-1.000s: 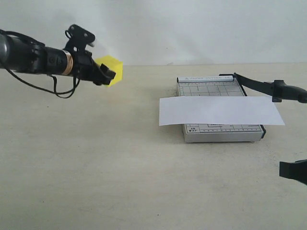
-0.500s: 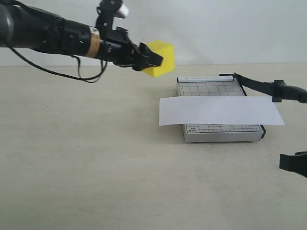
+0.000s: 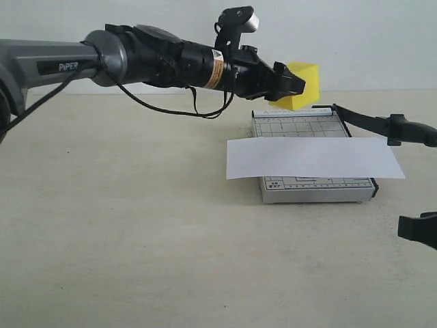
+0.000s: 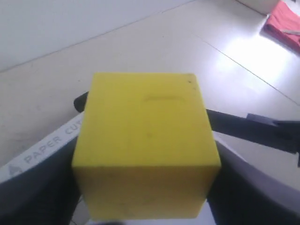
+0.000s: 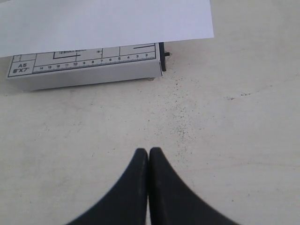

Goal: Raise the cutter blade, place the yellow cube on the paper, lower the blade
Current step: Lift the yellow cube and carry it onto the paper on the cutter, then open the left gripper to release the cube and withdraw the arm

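Note:
The yellow cube (image 3: 304,87) goes lower in my left gripper, before its release. It hangs high above the white paper (image 3: 314,157), so it would drop if I opened now.
The yellow cube (image 3: 307,85) hangs in the air over the far edge of the grey cutter base (image 3: 293,127), with my left gripper (image 3: 295,83) shut on it. In the left wrist view the yellow cube (image 4: 147,140) fills the middle, a dark finger (image 4: 40,192) on either side. The white paper (image 3: 314,157) lies across the base. The cutter blade (image 3: 374,124) stands lifted off the base, angled out to the right. My right gripper (image 5: 149,153) is shut and empty above bare table, in front of the base's near corner (image 5: 84,68).
The left arm (image 3: 136,60) stretches across from the left, above the table. A red thing (image 4: 286,23) lies on the far part of the table. The right gripper (image 3: 418,229) shows at the right edge of the exterior view.
My left arm has carried the yellow cube to the right, from above the table's left side to over the cutter's far edge. The right gripper has shifted slightly; the blade and paper have not moved.

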Tool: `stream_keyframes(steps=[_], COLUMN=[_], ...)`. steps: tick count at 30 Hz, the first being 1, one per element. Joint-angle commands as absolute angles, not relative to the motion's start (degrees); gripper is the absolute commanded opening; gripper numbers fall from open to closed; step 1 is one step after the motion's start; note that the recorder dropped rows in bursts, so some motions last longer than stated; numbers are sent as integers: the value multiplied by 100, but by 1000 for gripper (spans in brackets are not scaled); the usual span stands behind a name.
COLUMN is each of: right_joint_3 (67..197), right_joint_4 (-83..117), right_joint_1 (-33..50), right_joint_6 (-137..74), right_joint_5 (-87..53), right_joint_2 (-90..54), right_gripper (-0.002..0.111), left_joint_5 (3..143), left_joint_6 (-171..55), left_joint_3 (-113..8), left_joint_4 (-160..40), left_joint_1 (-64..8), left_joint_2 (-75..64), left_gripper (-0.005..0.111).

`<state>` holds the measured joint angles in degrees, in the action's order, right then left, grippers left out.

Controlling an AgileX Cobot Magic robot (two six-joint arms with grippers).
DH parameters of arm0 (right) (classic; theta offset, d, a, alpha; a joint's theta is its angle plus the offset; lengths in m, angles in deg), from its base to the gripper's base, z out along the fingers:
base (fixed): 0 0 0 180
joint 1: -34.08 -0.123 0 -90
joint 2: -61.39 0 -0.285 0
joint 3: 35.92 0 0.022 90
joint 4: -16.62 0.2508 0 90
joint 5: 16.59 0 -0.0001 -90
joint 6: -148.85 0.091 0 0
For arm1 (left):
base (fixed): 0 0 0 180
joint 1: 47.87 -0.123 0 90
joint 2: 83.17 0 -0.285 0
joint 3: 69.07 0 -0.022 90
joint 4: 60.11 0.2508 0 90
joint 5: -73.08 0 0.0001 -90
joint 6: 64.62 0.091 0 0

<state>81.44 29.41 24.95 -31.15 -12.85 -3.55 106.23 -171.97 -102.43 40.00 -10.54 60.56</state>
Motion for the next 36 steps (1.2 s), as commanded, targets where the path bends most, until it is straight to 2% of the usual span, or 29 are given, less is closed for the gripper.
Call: stream_keyframes(steps=[1,7,12,29,32,36], right_joint_3=[8131,8131,8131,8131,8131,8131], right_joint_4=[2926,2926,2926,2926,2926,2926], right_joint_1=[2491,2491,2491,2491,2491,2491], right_joint_6=[-3153,-3153,-3153,-3163,-3163,-3163], right_joint_5=[-1340,-1320,-1320,-1226,-1226,-1226], right_joint_2=[-364,-364,-364,-364,-364,-364], right_gripper=[0,0,0,0,0,0], left_joint_5=[9790,10070,10568,10648,10648,10669], left_joint_6=[-18143,-17607,-15887,-15434,-15411,-15402], left_joint_3=[-10372,-10357,-10348,-10348,-10348,-10348], left_joint_4=[3984,3984,3984,3984,3984,3984], left_joint_1=[-989,-815,-471,-470,-470,-470], left_joint_2=[6150,6171,6229,6830,6830,6830], left_gripper=[4,4,4,5,15,49])
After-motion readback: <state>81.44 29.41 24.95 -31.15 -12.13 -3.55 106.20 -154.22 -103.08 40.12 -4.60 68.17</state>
